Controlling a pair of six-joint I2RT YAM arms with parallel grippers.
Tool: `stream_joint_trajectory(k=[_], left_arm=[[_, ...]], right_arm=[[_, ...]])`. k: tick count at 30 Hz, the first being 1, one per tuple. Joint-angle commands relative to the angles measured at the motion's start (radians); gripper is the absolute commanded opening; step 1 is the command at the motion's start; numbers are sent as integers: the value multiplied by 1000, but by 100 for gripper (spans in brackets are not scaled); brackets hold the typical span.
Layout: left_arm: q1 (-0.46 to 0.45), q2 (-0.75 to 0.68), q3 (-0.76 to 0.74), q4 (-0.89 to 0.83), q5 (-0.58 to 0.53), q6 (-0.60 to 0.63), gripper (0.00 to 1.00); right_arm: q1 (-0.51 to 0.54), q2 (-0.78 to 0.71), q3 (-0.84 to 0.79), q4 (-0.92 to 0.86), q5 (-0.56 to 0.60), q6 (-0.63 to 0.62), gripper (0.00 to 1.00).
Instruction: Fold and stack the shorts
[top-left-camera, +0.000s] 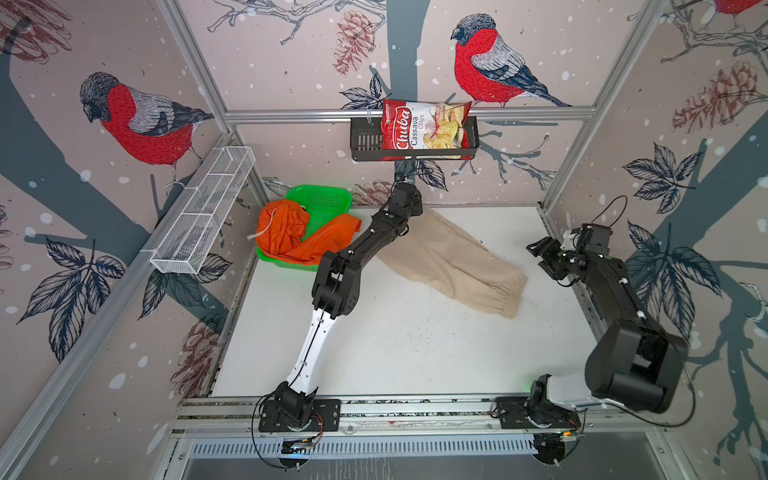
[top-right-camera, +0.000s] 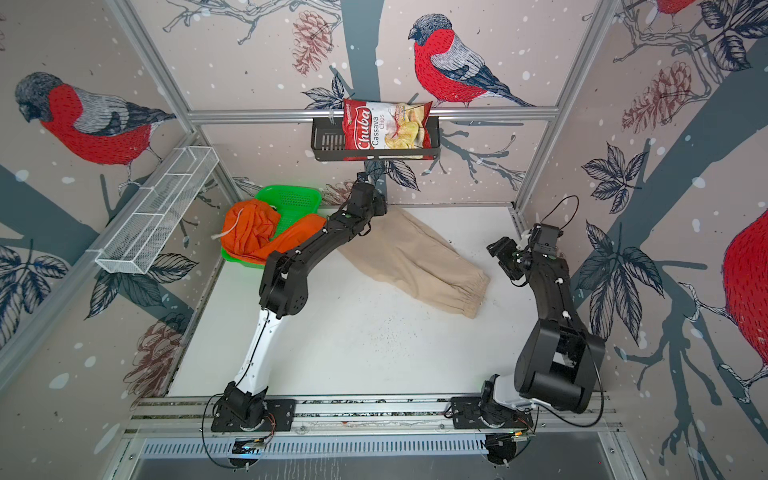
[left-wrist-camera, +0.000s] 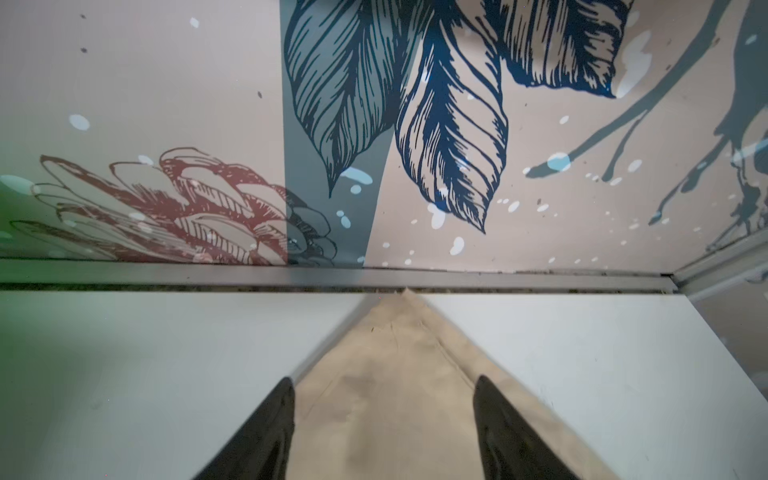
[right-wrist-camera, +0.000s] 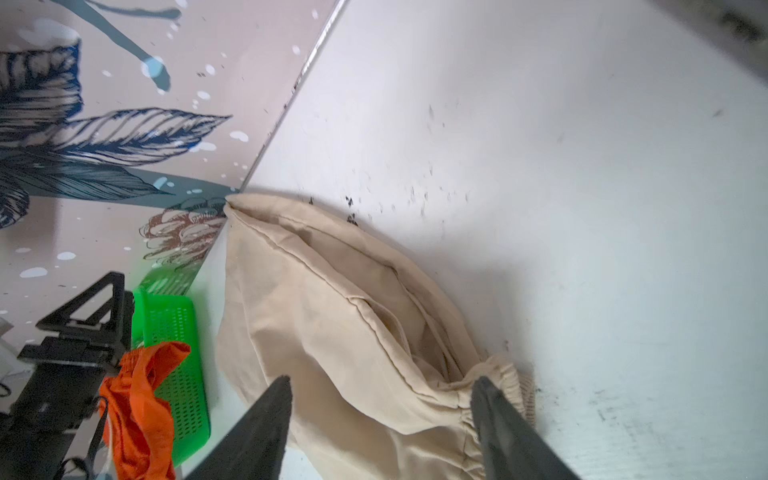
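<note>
I will grab the beige shorts at their left end (top-left-camera: 424, 214) with my left gripper next to straighten them for folding. My right gripper will go to the waistband end (top-left-camera: 507, 295).
The beige shorts (top-left-camera: 453, 257) lie flat on the white table (top-left-camera: 395, 340), folded lengthwise. They run from the back wall down to the elastic waistband (top-left-camera: 507, 295) at the right. The orange shorts (top-left-camera: 291, 237) lie crumpled in and over the green basket (top-left-camera: 326, 199). My left gripper (left-wrist-camera: 384, 386) is open over the beige shorts' far corner (left-wrist-camera: 409, 316) by the back wall. In both top views the wrist (top-left-camera: 405, 199) hides its fingers. My right gripper (top-left-camera: 542, 259) hangs open and empty, off the right of the waistband (right-wrist-camera: 503, 374).
The green basket (top-right-camera: 291, 199) stands at the back left of the table. A black wall rack (top-left-camera: 365, 141) holds a red chips bag (top-left-camera: 424, 131) on the back wall. A white wire shelf (top-left-camera: 203, 212) juts from the left wall. Metal frame rails edge the table.
</note>
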Motion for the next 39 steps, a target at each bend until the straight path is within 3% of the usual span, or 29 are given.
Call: stream_joint_trajectory(k=[1, 4, 6, 11, 15, 22, 25, 33, 39], left_arm=[[14, -117, -178, 122, 168, 41, 56], [38, -198, -406, 277, 347, 21, 44], [48, -198, -489, 338, 404, -13, 32], [50, -102, -458, 237, 437, -14, 13], [51, -63, -452, 180, 419, -21, 5], [51, -89, -543, 60, 339, -6, 0], [50, -147, -662, 66, 316, -20, 0], [49, -465, -1180, 201, 221, -115, 0], [9, -751, -1554, 304, 212, -247, 0]], right_arm=[[72, -80, -56, 35, 49, -1, 64], [201, -124, -167, 133, 27, -11, 58], [258, -110, -227, 196, -3, 0, 54], [299, 17, -282, 255, -38, 7, 44], [277, 128, -280, 249, 7, 3, 40], [231, 197, -301, 224, 30, -7, 39], [231, 184, -323, 202, 38, -18, 39], [252, 127, -382, 125, 28, -66, 44], [364, -4, -441, 81, 40, -61, 52]])
